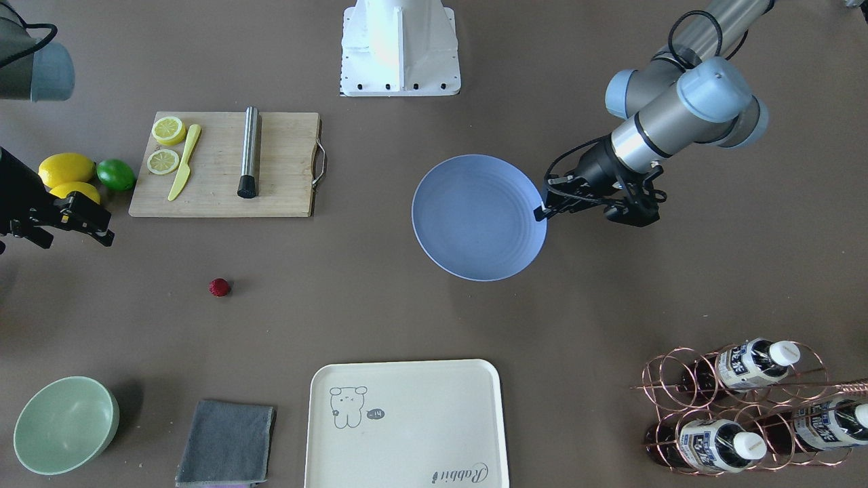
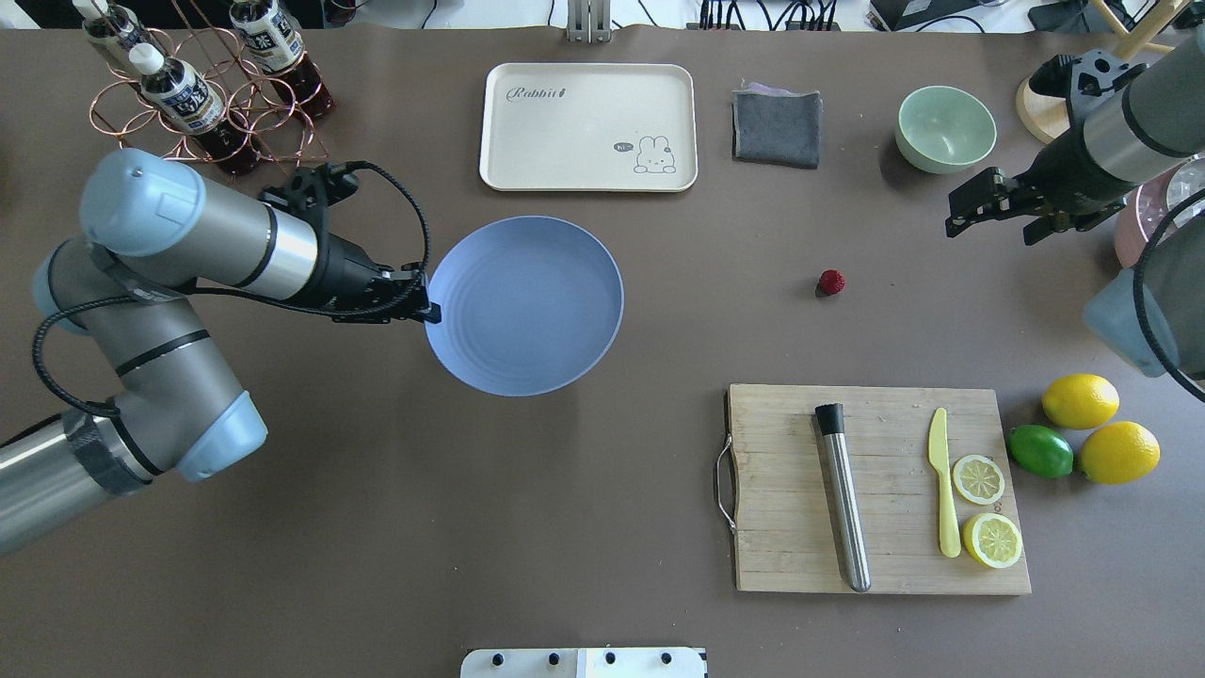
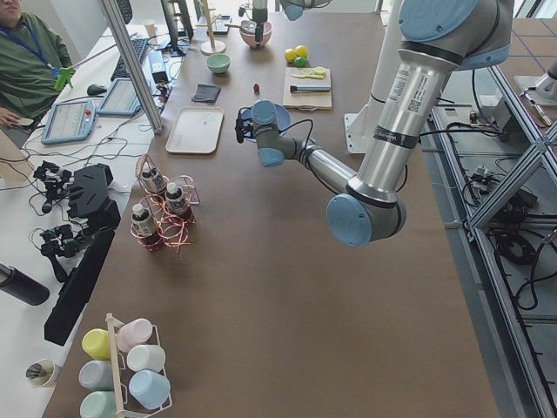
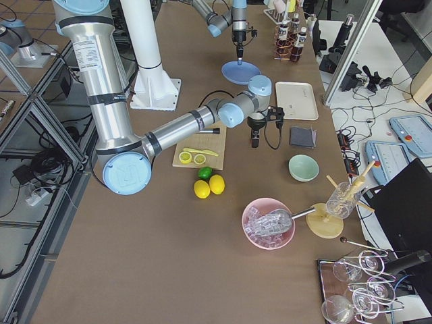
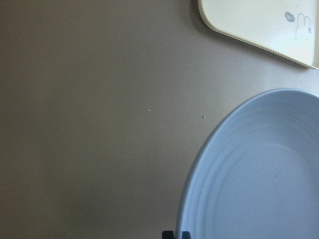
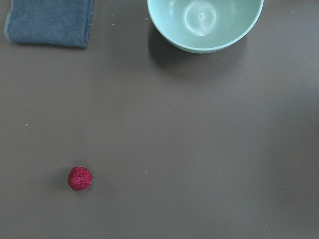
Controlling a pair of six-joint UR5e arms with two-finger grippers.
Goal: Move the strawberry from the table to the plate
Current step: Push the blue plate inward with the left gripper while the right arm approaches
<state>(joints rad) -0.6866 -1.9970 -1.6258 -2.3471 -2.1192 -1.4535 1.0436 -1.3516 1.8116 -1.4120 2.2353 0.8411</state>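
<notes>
The right gripper grabs the strawberry by its small rounded body (image 1: 219,287) next, to bring the strawberry onto the light blue plate (image 1: 478,217).
The strawberry (image 1: 219,287) (image 2: 831,282) (image 6: 79,178) is a small dark-red fruit lying alone on the bare brown table (image 2: 377,527), between the cutting board and the grey cloth. The light blue plate (image 2: 524,306) (image 1: 478,217) (image 5: 259,174) sits mid-table. My left gripper (image 2: 428,311) (image 1: 540,213) is at the plate's rim, and the rim runs between its nearly closed fingertips (image 5: 169,234), so it is shut on the plate. My right gripper (image 2: 953,217) (image 1: 108,227) hovers open and empty above the table, off to the strawberry's side toward the green bowl.
A wooden cutting board (image 2: 800,556) carries lemon slices, a yellow knife and a steel rod. Two lemons and a lime (image 2: 1040,451) lie beside it. A green bowl (image 2: 945,128), grey cloth (image 2: 777,126), cream tray (image 2: 588,126) and bottle rack (image 2: 198,94) line the far edge.
</notes>
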